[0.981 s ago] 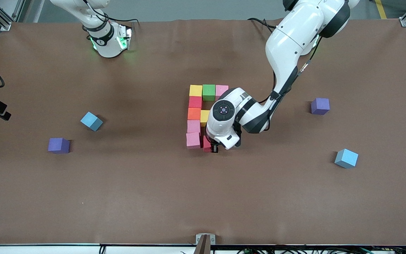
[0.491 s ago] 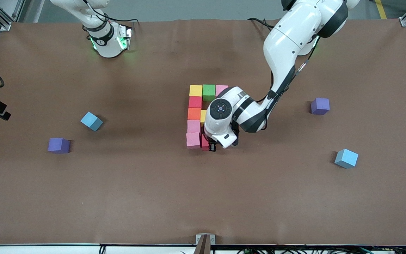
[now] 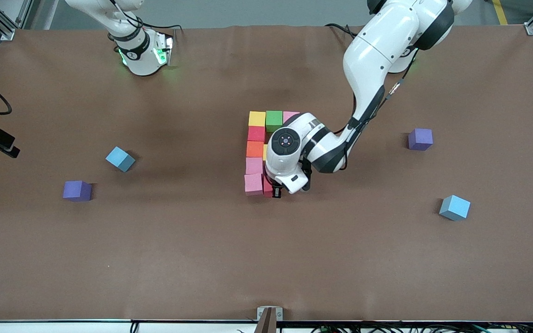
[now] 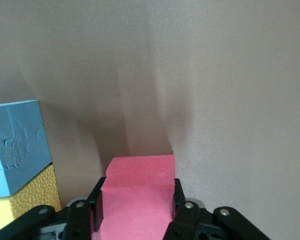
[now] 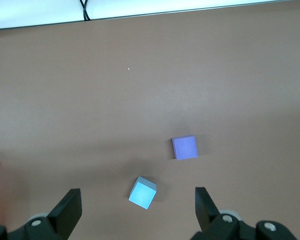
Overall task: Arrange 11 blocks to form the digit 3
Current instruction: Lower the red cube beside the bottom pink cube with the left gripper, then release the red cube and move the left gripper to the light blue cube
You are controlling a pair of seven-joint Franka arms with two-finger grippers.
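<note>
My left gripper is ready to open, because the red block's lower edge [image 3: 268, 196] meets its shadow on the tabletop beside the nearest pink block. The red block would rest there.
The digit 3 figure stands mid-table. A yellow [image 3: 257, 119], a green [image 3: 274, 120] and a pink block [image 3: 288, 114] form its row farthest from the front camera. A column of red [image 3: 256, 133], orange [image 3: 254, 148], pink [image 3: 254, 165] and pink [image 3: 253, 183] runs nearer. A second yellow block [image 3: 265, 151] is mostly hidden under the left arm. My left gripper [image 3: 274, 192] is shut on a red block [image 4: 137, 192], low beside the nearest pink block. Two light blue blocks [image 3: 120, 158] [image 3: 455, 207] lie apart. My right gripper [image 5: 135, 212] waits open, high above the table.
Two purple cubes [image 3: 77, 190] [image 3: 420, 139] sit loose, one toward each end of the table. The right wrist view shows a light blue block [image 5: 142, 192] and a purple cube [image 5: 185, 147] below. A blue face [image 4: 15, 150] above a yellow one [image 4: 20, 200] shows in the left wrist view.
My left gripper has carried the red block toward the right arm's end, closing the gap to the nearest pink block. The right arm has moved slightly to the right.
</note>
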